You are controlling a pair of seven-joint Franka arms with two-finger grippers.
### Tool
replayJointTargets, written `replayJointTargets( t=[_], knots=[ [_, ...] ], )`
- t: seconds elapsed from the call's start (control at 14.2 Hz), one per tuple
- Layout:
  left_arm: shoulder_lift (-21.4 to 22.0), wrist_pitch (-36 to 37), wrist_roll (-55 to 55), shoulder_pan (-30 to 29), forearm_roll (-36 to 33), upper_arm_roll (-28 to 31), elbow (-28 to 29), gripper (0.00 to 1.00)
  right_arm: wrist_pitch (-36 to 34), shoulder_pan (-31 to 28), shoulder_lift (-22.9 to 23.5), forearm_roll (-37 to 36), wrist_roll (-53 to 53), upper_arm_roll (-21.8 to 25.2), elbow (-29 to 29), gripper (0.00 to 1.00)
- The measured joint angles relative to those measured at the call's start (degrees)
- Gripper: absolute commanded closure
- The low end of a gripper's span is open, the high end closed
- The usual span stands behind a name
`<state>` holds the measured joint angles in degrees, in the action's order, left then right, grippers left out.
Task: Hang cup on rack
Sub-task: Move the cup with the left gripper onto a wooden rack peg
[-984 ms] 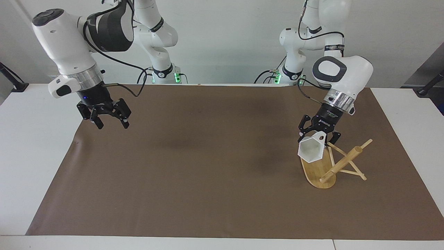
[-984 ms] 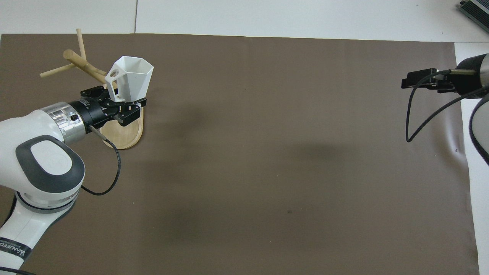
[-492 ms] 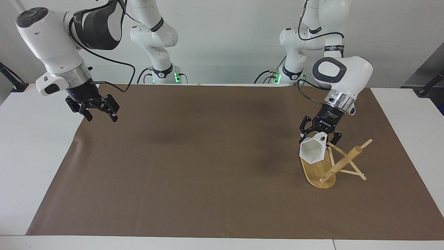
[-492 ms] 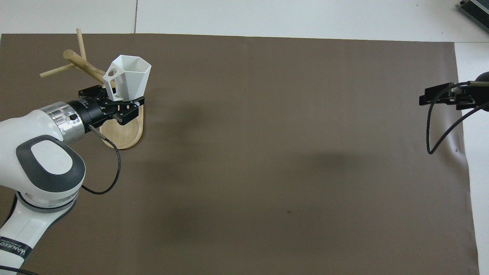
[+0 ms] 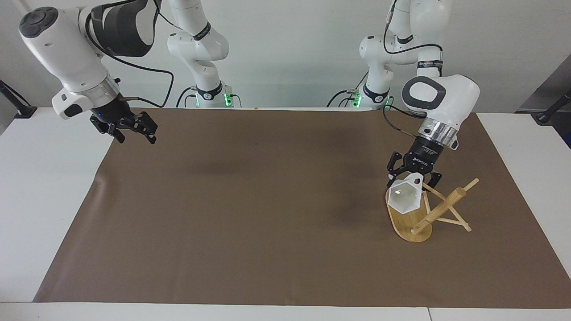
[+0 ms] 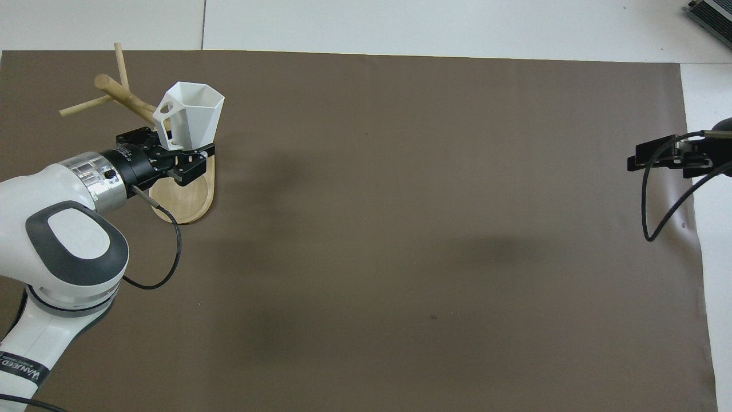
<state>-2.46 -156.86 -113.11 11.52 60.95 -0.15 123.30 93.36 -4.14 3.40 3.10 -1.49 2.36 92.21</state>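
My left gripper needs to move the cup about 3 cm to the left, as seen from overhead, until its handle surrounds the peg [image 6: 145,106] before it opens: in the overhead view the handle opening [image 6: 167,122] stands to the right of the peg.
The white faceted cup [image 5: 404,197] [image 6: 193,116] hangs tilted, mouth turned away from the robots, in my left gripper [image 5: 413,179] [image 6: 171,153], which is shut on its handle side. It is over the oval base of the bamboo rack [image 5: 438,210] [image 6: 122,93], beside the slanting post and its thin pegs. I cannot tell whether the cup touches a peg. My right gripper [image 5: 135,135] [image 6: 659,156] waits open and empty, raised over the mat's edge at the right arm's end.
A brown mat [image 5: 250,214] covers most of the white table [image 5: 40,187]. The rack's base [image 5: 403,223] sits on the mat toward the left arm's end. A dark device [image 6: 712,11] shows at the table's corner farthest from the robots.
The right arm has risen and drawn back toward its own end of the table. The left gripper has shifted the cup slightly lower and closer to the rack's post.
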Motion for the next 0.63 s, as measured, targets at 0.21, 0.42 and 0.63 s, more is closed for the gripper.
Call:
replayJointTargets(
  t=[0.21,0.42,0.63],
  knots=[
    [-0.25,-1.01,-0.04,-0.02,0.00,0.07,-0.18,1.00,-2.90,0.14,-0.91,-2.08,2.09,-1.46,-0.49,0.00],
    [-0.39,-1.08,-0.08,-0.03,0.00,0.11,-0.42,1.00,-5.14,0.19,-1.46,-2.37,2.52,-1.77,-1.16,0.00],
    [-0.62,-1.12,-0.64,-0.06,0.00,0.23,-0.51,1.00,-6.84,0.16,-1.55,-2.41,2.52,-1.62,-2.36,0.00]
  ],
)
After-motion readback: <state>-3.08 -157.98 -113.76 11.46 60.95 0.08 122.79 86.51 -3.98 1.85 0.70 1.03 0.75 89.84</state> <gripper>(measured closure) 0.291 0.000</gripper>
